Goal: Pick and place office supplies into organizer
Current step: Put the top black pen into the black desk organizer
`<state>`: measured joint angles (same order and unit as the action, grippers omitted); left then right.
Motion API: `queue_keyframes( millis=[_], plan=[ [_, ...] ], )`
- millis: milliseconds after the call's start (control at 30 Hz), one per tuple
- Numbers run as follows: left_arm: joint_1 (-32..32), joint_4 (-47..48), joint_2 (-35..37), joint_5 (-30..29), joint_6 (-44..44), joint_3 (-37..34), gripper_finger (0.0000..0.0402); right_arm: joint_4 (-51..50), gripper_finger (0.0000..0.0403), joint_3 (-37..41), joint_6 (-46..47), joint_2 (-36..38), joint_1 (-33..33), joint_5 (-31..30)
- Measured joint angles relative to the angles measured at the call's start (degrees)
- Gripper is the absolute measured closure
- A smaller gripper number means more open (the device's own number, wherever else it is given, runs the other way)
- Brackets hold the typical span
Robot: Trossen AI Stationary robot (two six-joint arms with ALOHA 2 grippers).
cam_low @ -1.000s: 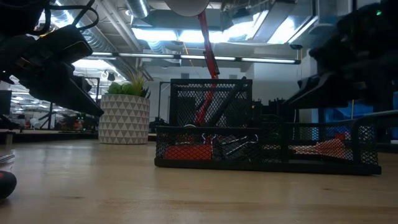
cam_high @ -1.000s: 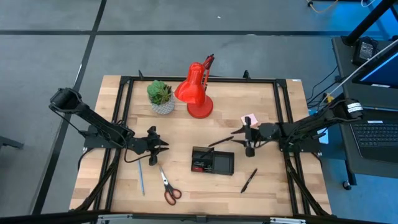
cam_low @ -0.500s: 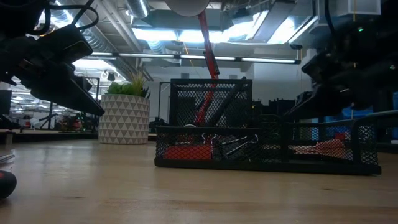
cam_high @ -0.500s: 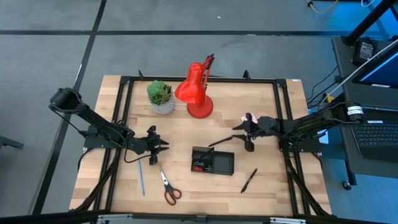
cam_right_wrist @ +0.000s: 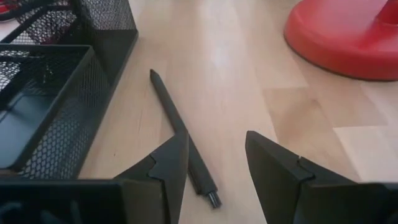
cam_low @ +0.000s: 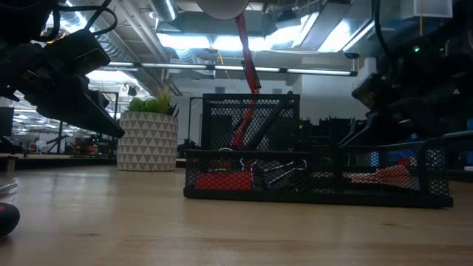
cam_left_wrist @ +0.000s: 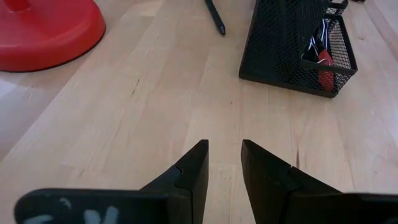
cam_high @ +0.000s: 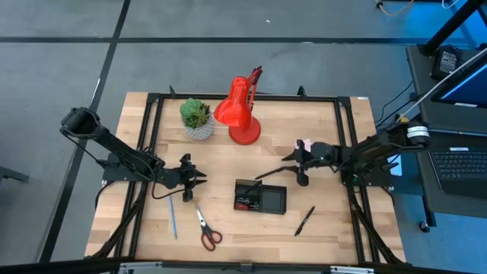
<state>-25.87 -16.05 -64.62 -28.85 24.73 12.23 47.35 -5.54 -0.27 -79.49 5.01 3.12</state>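
Observation:
I will grab the clicker end (cam_high: 281,170) with my right gripper, which leaves the black pen's pointed tip (cam_high: 257,178) free to go into the organizer.
The black mesh organizer (cam_high: 260,196) stands at mid-table with a red block and clips inside. A black pen (cam_right_wrist: 180,134) lies flat on the wood just beyond the organizer's far side. My right gripper (cam_right_wrist: 217,163) hovers open over that pen's right end and touches nothing. My left gripper (cam_left_wrist: 224,158) is open and empty, left of the organizer (cam_left_wrist: 298,43). Red-handled scissors (cam_high: 205,228) and a thin blue pen (cam_high: 173,215) lie near the front left. A second black pen (cam_high: 304,221) lies front right. The pink sticky-note pad (cam_high: 306,144) shows partly behind my right arm.
A big red desk lamp (cam_high: 240,114) and a small potted plant (cam_high: 196,118) stand at the far side of the table. A black metal frame (cam_high: 346,144) runs round the tabletop. Bare wood lies between my left gripper and the organizer.
My right gripper has sunk toward the table and swung a little toward the far left, hovering over the black pen beside the organizer, and its wrist has rolled somewhat. Its fingers stay open.

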Motion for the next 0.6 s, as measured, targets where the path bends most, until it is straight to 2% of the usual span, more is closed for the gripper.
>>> queue_keyframes(
  millis=[133,600],
  plan=[
    [0.0,0.0,0.0,0.0,-0.3,0.0,0.0311,4.9,0.024,0.0,-0.1,-5.1,0.9,2.9],
    [0.0,0.0,0.0,0.0,-1.0,0.0,0.0311,15.2,0.024,-0.1,-2.1,-19.2,1.6,5.6]
  ],
)
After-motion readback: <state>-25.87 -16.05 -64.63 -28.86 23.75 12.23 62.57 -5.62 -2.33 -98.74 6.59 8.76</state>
